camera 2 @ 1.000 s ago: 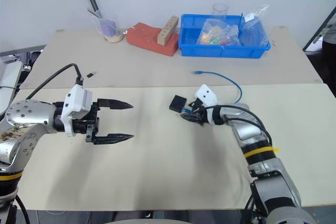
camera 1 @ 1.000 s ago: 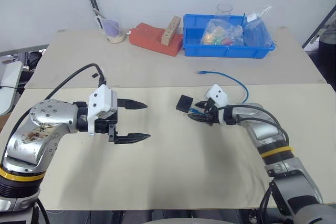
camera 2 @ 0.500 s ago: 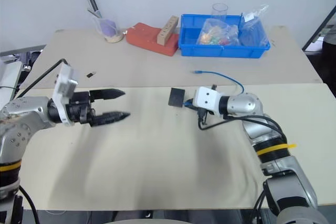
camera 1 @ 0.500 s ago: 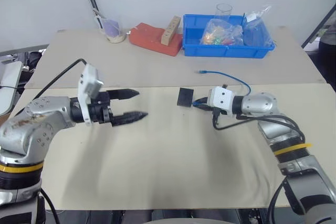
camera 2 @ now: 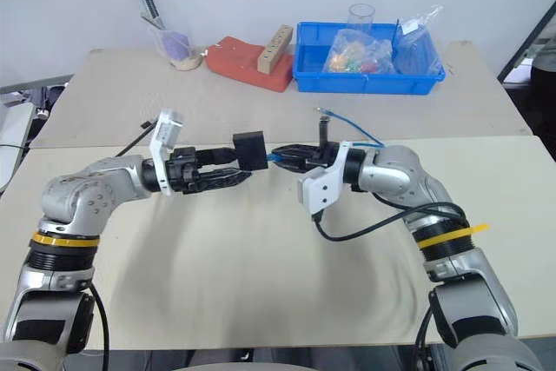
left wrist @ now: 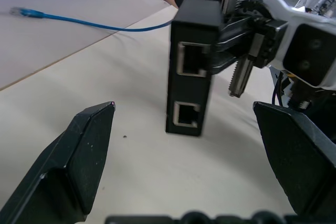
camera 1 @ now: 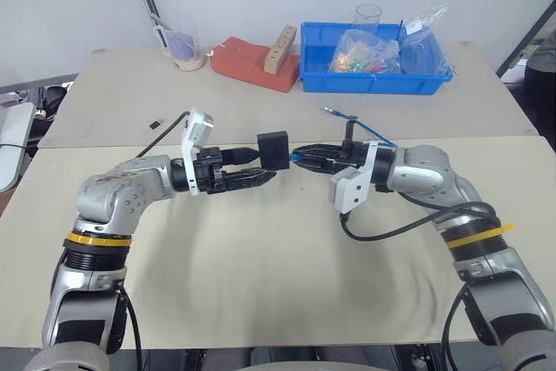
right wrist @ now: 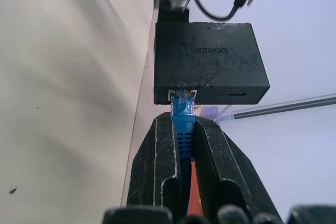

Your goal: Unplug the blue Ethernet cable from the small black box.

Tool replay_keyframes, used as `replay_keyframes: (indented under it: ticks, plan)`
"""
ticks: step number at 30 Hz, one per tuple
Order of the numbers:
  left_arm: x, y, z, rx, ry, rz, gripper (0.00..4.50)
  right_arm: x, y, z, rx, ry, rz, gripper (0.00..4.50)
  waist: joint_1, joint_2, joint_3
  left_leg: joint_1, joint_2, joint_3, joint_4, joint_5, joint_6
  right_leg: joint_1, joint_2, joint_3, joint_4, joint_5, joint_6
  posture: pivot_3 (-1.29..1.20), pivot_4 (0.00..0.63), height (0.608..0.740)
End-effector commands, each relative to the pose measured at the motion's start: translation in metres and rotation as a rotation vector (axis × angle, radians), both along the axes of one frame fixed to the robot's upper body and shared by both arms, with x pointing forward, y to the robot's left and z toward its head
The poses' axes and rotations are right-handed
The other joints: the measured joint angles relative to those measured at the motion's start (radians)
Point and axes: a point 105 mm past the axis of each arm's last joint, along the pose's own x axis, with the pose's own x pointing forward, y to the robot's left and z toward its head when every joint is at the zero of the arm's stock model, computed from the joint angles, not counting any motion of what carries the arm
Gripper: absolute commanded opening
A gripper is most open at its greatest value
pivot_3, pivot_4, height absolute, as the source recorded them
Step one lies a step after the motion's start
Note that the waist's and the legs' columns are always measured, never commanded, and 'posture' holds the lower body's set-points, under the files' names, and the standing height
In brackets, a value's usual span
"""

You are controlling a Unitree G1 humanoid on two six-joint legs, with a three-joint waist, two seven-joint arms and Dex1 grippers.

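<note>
My left gripper will next grab the box's end with empty ports, as my right gripper's fingers crowd the plugged side of the small black box [camera 1: 273, 149].
The small black box [camera 1: 273, 149] hangs in the air above the table's middle, carried by the plug of the blue Ethernet cable [right wrist: 182, 129] that sits in its port. My right gripper [camera 1: 306, 155] points left and is shut on that plug just behind the box. From there the cable [camera 1: 373, 133] trails back to its free end on the far table. My left gripper [camera 1: 258, 167] points right and is open, its fingers [left wrist: 86, 150] spread wide with the box [left wrist: 191, 66] just ahead between their tips. Two empty ports face the left wrist view.
At the back stand a blue bin [camera 1: 378, 82] with bags and a glass, a red block [camera 1: 252, 62] with a wooden piece on it, and a cup [camera 1: 184, 51]. A tiny black piece [camera 1: 156, 121] lies at the far left. A seam [camera 1: 486, 138] divides the two tabletops.
My right gripper has rolled, lifted the plug with the box off the table and carried it left. My left gripper has rolled and reached right, up to the box.
</note>
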Motion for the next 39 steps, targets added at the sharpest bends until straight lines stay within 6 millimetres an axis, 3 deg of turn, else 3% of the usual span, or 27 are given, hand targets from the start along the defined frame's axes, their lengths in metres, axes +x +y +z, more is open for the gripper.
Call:
replay_keyframes:
  ticks: [1, 3, 9, 10, 12, 14, 18, 22, 25, 31, 39]
  plan:
    - [0.001, 0.000, 0.017, -0.024, -0.074, -0.023, 4.25, -0.004, 0.007, 0.018, 0.032, -0.069, 0.040, 0.04, -0.001, 0.000, 0.000, 0.000, 0.000, 0.000, 0.000, 0.000, 0.000, 0.000, 0.000, 0.000, 0.000, 0.000, 0.000, 0.00, 0.150, 0.740]
    - [0.000, 0.000, 0.019, -0.027, -0.062, -0.039, 3.71, -0.004, 0.008, 0.017, 0.027, -0.066, 0.042, 0.04, -0.002, 0.000, 0.000, 0.000, 0.000, 0.000, 0.000, 0.000, 0.000, 0.000, 0.000, 0.000, 0.000, 0.000, 0.000, 0.00, 0.150, 0.740]
    - [-0.001, -0.002, 0.019, -0.020, -0.063, -0.053, 0.80, -0.005, 0.011, 0.016, 0.024, -0.059, 0.059, 0.04, -0.002, 0.000, 0.000, 0.000, 0.000, 0.000, 0.000, 0.000, 0.000, 0.000, 0.000, 0.000, 0.000, 0.000, 0.000, 0.00, 0.150, 0.740]
    - [-0.001, -0.003, 0.018, -0.013, -0.072, -0.050, 0.53, -0.006, 0.012, 0.016, 0.025, -0.049, 0.066, 0.04, -0.002, 0.000, 0.000, 0.000, 0.000, 0.000, 0.000, 0.000, 0.000, 0.000, 0.000, 0.000, 0.000, 0.000, 0.000, 0.00, 0.150, 0.740]
    - [-0.001, -0.004, 0.017, 0.006, -0.086, -0.056, 0.55, -0.008, 0.012, 0.013, 0.031, 0.048, 0.076, 1.06, -0.002, 0.000, 0.000, 0.000, 0.000, 0.000, 0.000, 0.000, 0.000, 0.000, 0.000, 0.000, 0.000, 0.000, 0.000, 0.00, 0.150, 0.740]
    - [-0.002, -0.005, 0.017, 0.021, -0.102, -0.069, 0.55, -0.009, 0.008, 0.007, 0.014, 0.180, 0.064, 1.72, -0.002, 0.000, 0.000, 0.000, 0.000, 0.000, 0.000, 0.000, 0.000, 0.000, 0.000, 0.000, 0.000, 0.000, 0.000, 0.00, 0.150, 0.740]
    - [-0.005, -0.003, 0.016, 0.049, -0.135, -0.103, 0.55, -0.009, -0.006, 0.007, 0.099, 0.650, -0.009, 3.10, 0.002, 0.000, 0.000, -0.001, 0.000, -0.001, 0.001, 0.000, 0.000, 0.000, 0.000, 0.000, 0.000, 0.000, 0.000, 0.00, 0.150, 0.740]
    - [-0.011, -0.004, 0.016, 0.066, -0.159, -0.159, 0.55, -0.011, -0.009, 0.026, 0.224, 1.102, -0.034, 3.10, 0.000, 0.000, 0.000, -0.001, 0.000, -0.002, 0.001, 0.000, 0.000, 0.001, 0.000, -0.001, 0.000, 0.000, 0.000, 0.00, 0.150, 0.740]
    - [-0.014, -0.005, 0.017, 0.076, -0.177, -0.197, 0.55, -0.014, -0.010, 0.023, 0.187, 1.279, -0.035, 3.10, -0.001, 0.000, 0.000, 0.000, 0.000, -0.002, 0.001, 0.000, 0.001, 0.000, 0.000, -0.001, -0.001, 0.000, 0.000, 0.00, 0.150, 0.740]
    - [-0.016, -0.006, 0.019, 0.083, -0.196, -0.217, 0.55, -0.021, -0.007, 0.023, 0.143, 1.415, -0.022, 3.10, 0.000, 0.000, 0.000, -0.002, 0.000, -0.002, 0.001, -0.001, 0.001, -0.001, 0.001, -0.002, -0.001, 0.000, 0.000, 0.00, 0.150, 0.740]
    - [-0.020, -0.007, 0.021, 0.085, -0.202, -0.234, 0.55, -0.021, -0.001, 0.021, 0.135, 1.458, -0.014, 3.10, 0.000, 0.000, 0.000, -0.002, 0.000, -0.002, 0.001, -0.001, 0.001, -0.001, 0.001, -0.002, -0.001, 0.000, 0.000, 0.00, 0.150, 0.740]
